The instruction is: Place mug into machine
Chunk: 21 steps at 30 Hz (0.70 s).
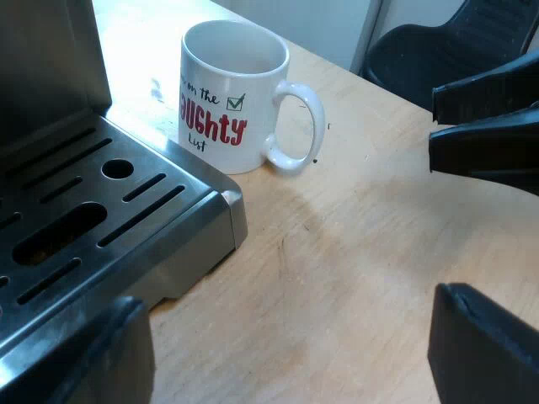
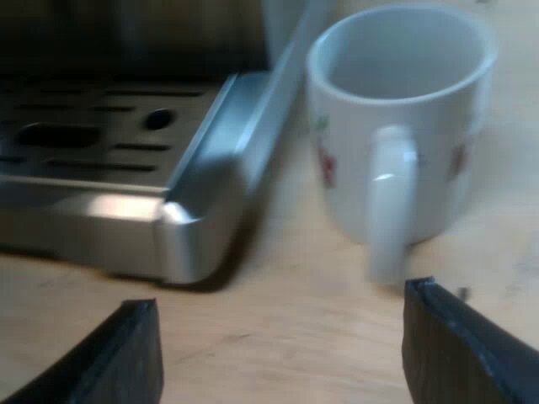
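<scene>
My right gripper grabs the mug by its handle (image 2: 392, 202) next, to place the mug into the machine on its slotted drip tray.
A white mug (image 1: 236, 93) with red and black lettering stands upright on the wooden table, close beside the corner of the espresso machine's metal drip tray (image 1: 84, 219). Its handle (image 1: 295, 126) points away from the machine. My left gripper (image 1: 286, 362) is open over the table next to the tray's corner, well short of the mug and holding nothing. In the right wrist view the mug (image 2: 404, 118) is near, its handle (image 2: 392, 202) turned toward my right gripper (image 2: 282, 362), which is open and empty. The right gripper (image 1: 488, 118) hangs over the table on the mug's handle side.
The slotted drip tray (image 2: 126, 135) is bare, with the machine's dark body rising behind it. A black chair (image 1: 455, 42) stands beyond the table's edge. Bare wood (image 1: 354, 252) lies between the two grippers and the mug.
</scene>
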Motion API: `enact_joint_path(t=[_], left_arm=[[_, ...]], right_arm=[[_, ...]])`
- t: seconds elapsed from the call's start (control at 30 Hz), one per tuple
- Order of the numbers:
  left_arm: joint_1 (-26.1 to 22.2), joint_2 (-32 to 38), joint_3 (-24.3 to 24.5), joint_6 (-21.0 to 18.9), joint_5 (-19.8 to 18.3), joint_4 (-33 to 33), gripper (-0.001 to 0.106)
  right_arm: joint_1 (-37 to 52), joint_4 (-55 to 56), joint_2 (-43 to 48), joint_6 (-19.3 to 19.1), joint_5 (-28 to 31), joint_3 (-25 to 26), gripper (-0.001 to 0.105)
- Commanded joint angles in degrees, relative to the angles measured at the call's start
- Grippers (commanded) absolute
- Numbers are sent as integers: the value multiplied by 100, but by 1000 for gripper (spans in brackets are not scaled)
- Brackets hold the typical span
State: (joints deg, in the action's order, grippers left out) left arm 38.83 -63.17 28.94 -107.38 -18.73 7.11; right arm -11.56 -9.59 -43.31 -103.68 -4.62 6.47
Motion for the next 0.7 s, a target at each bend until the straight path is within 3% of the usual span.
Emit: enact_joint_path(t=[0.03,0.23,0.7], left_arm=[[32,11,25,-91,51,102,68],[32,11,25,-91,51,102,68],[32,11,25,-91,51,102,68]], right_arm=[[-22,-277,-192,94,584,-88,62],[-22,-932,-838,360,583,-102,62],[-22,-3087,-2881,358,599,-83,62]])
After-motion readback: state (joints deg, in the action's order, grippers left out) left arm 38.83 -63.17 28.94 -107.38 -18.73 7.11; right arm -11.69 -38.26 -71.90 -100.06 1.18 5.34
